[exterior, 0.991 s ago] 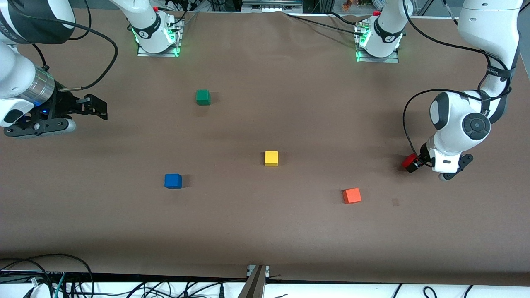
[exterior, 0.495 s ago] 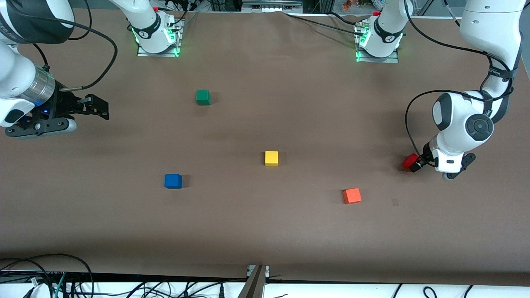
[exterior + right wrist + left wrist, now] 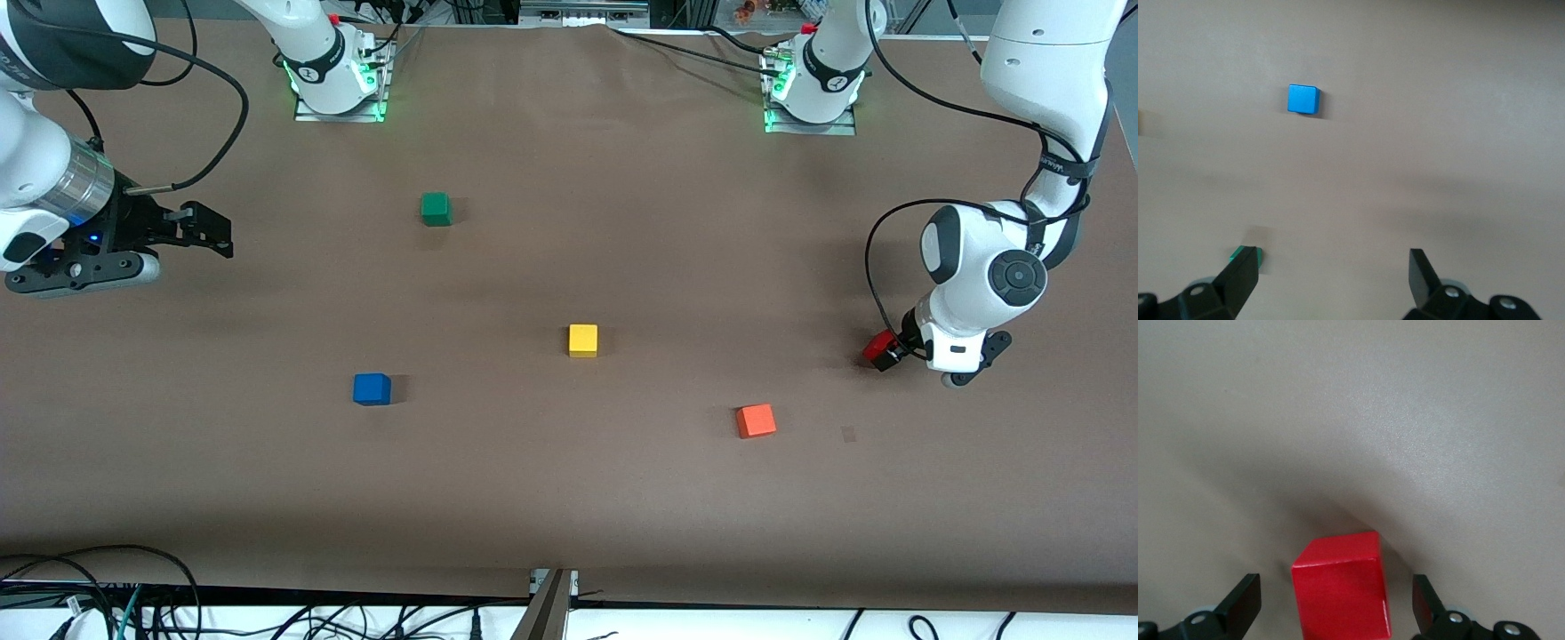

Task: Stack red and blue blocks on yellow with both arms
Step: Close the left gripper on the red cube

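Observation:
In the left wrist view, my left gripper's fingers stand on either side of the red block and would catch it, so my left gripper closes next.
The deep red block [image 3: 878,344] rests on the table near the left arm's end. My left gripper [image 3: 888,352] is down around it. In the left wrist view the red block [image 3: 1341,590] stands between the open fingers [image 3: 1245,603], with a gap on each side, and my left gripper [image 3: 1336,595] touches nothing. The blue block [image 3: 372,389] lies nearer the right arm's end and also shows as the blue block [image 3: 1303,99] in the right wrist view. The yellow block [image 3: 583,340] sits mid-table. My right gripper [image 3: 210,229] hangs open and empty in the air by its end of the table [image 3: 1335,268].
A green cube [image 3: 436,208] sits farther from the front camera than the yellow one, and its corner [image 3: 1238,253] peeks out past a finger of the right gripper. An orange-red cube [image 3: 756,420] lies nearer the front camera, between the yellow and red blocks. Cables run along the table's front edge.
The left arm's wrist and elbow have swayed slightly above the red block, which has stayed put. The right arm has barely moved.

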`<state>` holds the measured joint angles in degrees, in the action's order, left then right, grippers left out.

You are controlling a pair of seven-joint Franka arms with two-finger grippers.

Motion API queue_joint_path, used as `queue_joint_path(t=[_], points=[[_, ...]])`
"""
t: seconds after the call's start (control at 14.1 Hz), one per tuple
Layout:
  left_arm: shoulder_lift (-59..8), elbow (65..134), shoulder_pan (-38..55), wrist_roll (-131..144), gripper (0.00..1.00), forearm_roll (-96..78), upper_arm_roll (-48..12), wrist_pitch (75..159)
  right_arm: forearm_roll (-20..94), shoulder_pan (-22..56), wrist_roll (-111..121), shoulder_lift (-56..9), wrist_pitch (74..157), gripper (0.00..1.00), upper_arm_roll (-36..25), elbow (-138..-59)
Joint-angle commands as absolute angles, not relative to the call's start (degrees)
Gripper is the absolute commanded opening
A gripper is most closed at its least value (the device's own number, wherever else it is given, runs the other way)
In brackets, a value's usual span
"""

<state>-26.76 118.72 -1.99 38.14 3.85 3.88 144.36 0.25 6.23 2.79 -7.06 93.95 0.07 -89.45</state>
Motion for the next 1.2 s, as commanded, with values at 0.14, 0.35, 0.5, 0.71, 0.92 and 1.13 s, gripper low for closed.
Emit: queue_joint_path(t=[0.14,0.35,0.5,0.71,0.92,1.13], points=[[-26.81,119.09,-2.37,39.73,0.99,5.80,3.78,145.37,1.41,5.89,2.99,-6.94,93.87,1.00,0.00,-88.95],[-26.72,119.09,-2.72,39.81,0.00,5.71,3.78,145.37,1.49,5.89,3.08,-6.94,94.04,1.00,0.00,-88.95],[-26.54,119.00,-2.72,39.81,0.00,5.71,3.78,145.37,1.49,5.80,3.08,-7.47,94.22,1.00,0.00,-88.95],[-26.37,118.65,-2.72,40.08,0.00,5.71,3.78,145.02,1.49,5.80,3.08,-7.56,94.22,1.00,0.00,-88.95],[-23.31,115.33,-2.55,39.91,0.00,5.71,3.69,137.69,1.32,5.80,3.25,-8.34,94.13,1.00,0.00,-88.86],[-21.36,106.36,-2.02,37.89,0.00,5.80,1.95,119.20,0.44,5.80,3.25,-9.75,94.48,1.00,0.00,-88.86]])
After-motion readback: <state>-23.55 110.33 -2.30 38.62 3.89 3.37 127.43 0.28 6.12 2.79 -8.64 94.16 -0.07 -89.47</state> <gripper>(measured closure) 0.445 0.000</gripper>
